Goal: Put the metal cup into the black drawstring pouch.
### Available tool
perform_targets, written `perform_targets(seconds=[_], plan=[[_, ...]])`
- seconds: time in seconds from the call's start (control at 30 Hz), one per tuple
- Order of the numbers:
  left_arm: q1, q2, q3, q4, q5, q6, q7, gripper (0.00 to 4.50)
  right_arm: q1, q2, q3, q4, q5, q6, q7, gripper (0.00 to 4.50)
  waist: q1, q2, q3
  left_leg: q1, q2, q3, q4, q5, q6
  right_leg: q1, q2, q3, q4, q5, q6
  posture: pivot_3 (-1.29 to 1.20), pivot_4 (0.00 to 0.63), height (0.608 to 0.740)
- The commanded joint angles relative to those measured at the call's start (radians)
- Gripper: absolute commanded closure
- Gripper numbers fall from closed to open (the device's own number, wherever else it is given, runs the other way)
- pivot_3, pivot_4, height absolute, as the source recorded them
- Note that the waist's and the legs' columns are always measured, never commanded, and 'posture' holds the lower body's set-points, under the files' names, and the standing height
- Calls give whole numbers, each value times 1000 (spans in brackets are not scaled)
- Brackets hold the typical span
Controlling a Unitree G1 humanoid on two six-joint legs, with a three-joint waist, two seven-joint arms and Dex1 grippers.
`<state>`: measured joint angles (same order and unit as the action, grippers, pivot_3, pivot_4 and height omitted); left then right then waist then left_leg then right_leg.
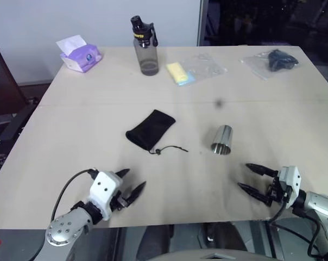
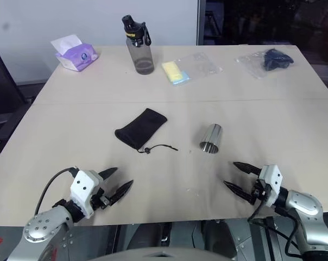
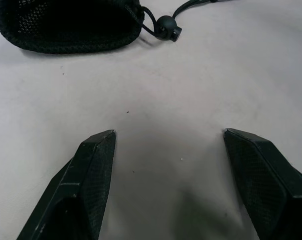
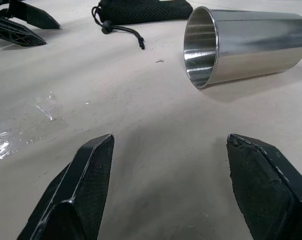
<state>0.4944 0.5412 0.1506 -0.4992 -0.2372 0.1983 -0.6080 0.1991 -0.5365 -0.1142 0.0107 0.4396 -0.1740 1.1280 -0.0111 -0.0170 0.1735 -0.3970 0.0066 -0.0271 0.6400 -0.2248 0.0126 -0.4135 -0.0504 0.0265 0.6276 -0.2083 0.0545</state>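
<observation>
Next, the left gripper grabs the pouch by the hem of its opening [image 1: 137,143], since its cloth body [image 1: 154,126] lies flat and slack on the tabletop.
The metal cup [image 1: 222,140] lies on its side near the table's middle, its open mouth toward the front edge; it is large in the right wrist view [image 4: 243,46]. The black drawstring pouch [image 1: 150,129] lies flat to the cup's left, its cord and toggle [image 1: 159,151] trailing toward the cup. My left gripper [image 1: 129,185] rests open near the front edge, short of the pouch [image 3: 66,25]. At the front right my right gripper [image 1: 252,178] is open too, pointing toward the cup, with nothing between its fingers.
Along the table's [image 1: 71,141] far side stand a grey bottle with a black cap [image 1: 146,48], a purple tissue pack [image 1: 80,55], a yellow item in clear plastic [image 1: 181,73] and a dark item in a clear bag [image 1: 275,61]. A dark chair [image 1: 1,81] is at the left.
</observation>
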Motion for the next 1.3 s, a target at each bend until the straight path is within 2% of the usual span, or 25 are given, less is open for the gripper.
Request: perform_targets(seconds=[0.03,0.83,1.0,1.17,1.3], plan=[[10,1,10,-8,8,-13,1,921,-8,-5,-8,-15,8,-15,7,880,0,0,0,0,0,0,0,0,0,0,0,0,0,0,0,0,150,740],[-28,-15,29,25,-9,-53,5,921,-33,4,11,-19,6,-19,-4,880,0,0,0,0,0,0,0,0,0,0,0,0,0,0,0,0,150,740],[-150,-28,80,91,37,-114,78,921,-35,13,28,-48,16,-8,1,880,4,-1,0,0,0,-1,1,0,0,0,1,-1,0,0,0,0,150,740],[-273,52,105,195,123,-210,72,921,-26,20,48,-125,32,29,-16,880,2,-1,-1,0,0,0,1,0,0,1,1,0,1,0,0,0,150,740],[-420,115,51,360,228,-304,78,921,-12,14,77,-246,62,92,-39,880,4,-1,-1,0,0,-1,1,0,0,1,2,-1,1,0,0,0,150,740]])
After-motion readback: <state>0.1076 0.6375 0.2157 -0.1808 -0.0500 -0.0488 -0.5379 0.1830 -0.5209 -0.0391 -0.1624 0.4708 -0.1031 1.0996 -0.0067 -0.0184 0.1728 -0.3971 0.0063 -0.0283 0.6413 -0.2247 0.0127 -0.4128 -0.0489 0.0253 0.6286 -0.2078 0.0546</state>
